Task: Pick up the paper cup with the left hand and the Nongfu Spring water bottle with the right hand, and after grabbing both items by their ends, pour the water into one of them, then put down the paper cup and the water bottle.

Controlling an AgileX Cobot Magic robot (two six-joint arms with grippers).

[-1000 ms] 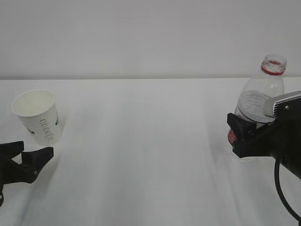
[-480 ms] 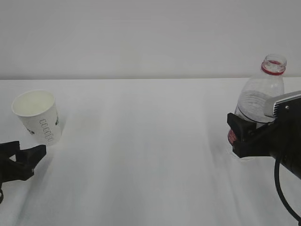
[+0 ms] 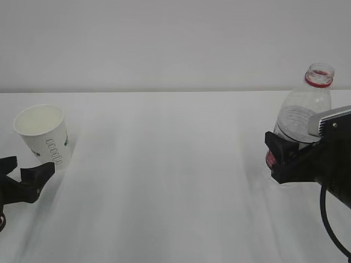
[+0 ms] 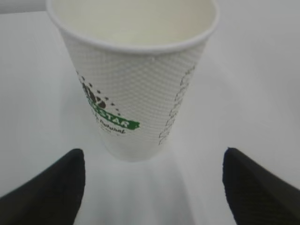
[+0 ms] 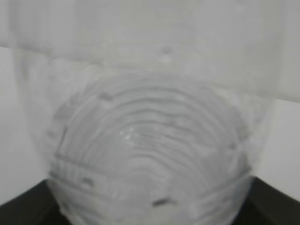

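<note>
My left gripper grabs the paper cup by its narrow lower end (image 3: pixel 57 155) next, where the fingertips fit around, since the cup flares out to a wide rim (image 3: pixel 41 132).
The paper cup (image 3: pixel 44 137) stands upright on the white table at the far left, with its green logo and grey lettering facing the left wrist view (image 4: pixel 136 84). My left gripper (image 3: pixel 24 171) (image 4: pixel 153 161) is open just in front of the cup's base. Its black fingertips (image 4: pixel 56 187) stand wide on either side and do not touch the cup. The Nongfu Spring water bottle (image 3: pixel 304 107) stands uncapped at the far right, clear and ribbed (image 5: pixel 150 154). My right gripper (image 3: pixel 285 160) (image 5: pixel 147 208) is shut on its lower body, hiding most of the red label. I cannot make out any water.
The white table (image 3: pixel 164 181) runs from the cup across to the bottle and ends at a plain pale wall at the back. The right arm's black cable (image 3: pixel 329 219) hangs at the lower right.
My left gripper has moved level towards the cup's base, turning to line up with it. Its jaws narrowed briefly and widened again. Cup, bottle and right gripper have not moved.
</note>
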